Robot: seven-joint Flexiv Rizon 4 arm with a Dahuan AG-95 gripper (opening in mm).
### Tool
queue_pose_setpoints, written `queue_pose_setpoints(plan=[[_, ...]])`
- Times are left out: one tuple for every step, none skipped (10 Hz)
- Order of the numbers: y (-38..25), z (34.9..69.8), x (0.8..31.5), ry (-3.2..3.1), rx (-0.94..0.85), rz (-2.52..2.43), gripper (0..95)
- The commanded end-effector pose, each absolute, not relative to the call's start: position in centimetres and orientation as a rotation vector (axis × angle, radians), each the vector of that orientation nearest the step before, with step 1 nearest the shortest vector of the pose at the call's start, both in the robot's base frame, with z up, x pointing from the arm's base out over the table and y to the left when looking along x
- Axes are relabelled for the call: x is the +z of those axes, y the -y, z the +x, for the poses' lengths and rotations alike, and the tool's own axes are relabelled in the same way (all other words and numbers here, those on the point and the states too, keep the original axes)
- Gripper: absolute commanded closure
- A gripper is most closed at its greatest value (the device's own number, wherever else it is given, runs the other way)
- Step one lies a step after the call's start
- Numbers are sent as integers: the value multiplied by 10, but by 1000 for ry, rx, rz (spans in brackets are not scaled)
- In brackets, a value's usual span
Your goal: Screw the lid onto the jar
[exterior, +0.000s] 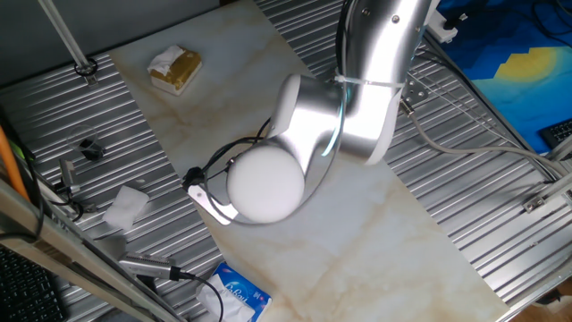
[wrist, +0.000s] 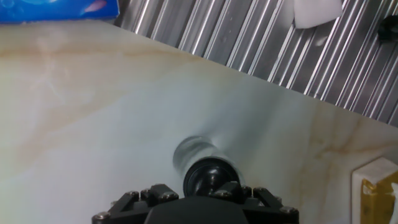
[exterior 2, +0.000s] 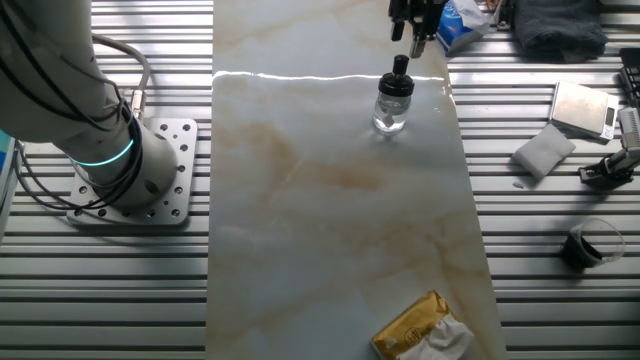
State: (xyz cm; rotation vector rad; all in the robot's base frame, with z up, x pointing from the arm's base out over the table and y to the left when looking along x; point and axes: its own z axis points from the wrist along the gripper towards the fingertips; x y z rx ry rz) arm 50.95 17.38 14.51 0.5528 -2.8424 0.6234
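Note:
I should grip the black lid by the knob on its top and screw it on.
The jar, small with a pale translucent body, stands upright on the marble slab near its far right edge. The black lid sits on top of it. My gripper hangs just above the lid, its two fingers apart with nothing between them. In the hand view the lid shows as a dark round cap over the blurred jar, right in front of the hand's black housing. In one fixed view the arm's wrist hides the gripper, the lid and the jar.
A yellow packet with tissue lies at the slab's near end. A blue packet lies beyond the jar. On the ribbed metal beside the slab are a white wad, a grey box and a small black piece.

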Motion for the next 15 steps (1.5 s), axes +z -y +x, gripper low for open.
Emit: queue_pose_setpoints(plan=[[-172, 511, 143, 2840, 625, 556, 380], [-170, 511, 141, 2843, 627, 563, 380], [-167, 510, 138, 2845, 629, 571, 380], [-164, 510, 136, 2845, 635, 577, 380], [-160, 510, 134, 2849, 639, 589, 380], [-158, 509, 132, 2852, 642, 596, 380], [-157, 509, 132, 2852, 642, 597, 380], [-156, 509, 129, 2856, 644, 595, 380], [-156, 509, 127, 2859, 646, 597, 380], [-155, 509, 126, 2861, 647, 598, 380], [-155, 509, 125, 2862, 648, 599, 380], [-155, 509, 125, 2862, 648, 600, 380], [-155, 508, 124, 2863, 650, 600, 380], [-153, 508, 123, 2864, 650, 600, 380], [-153, 508, 121, 2867, 649, 600, 380]])
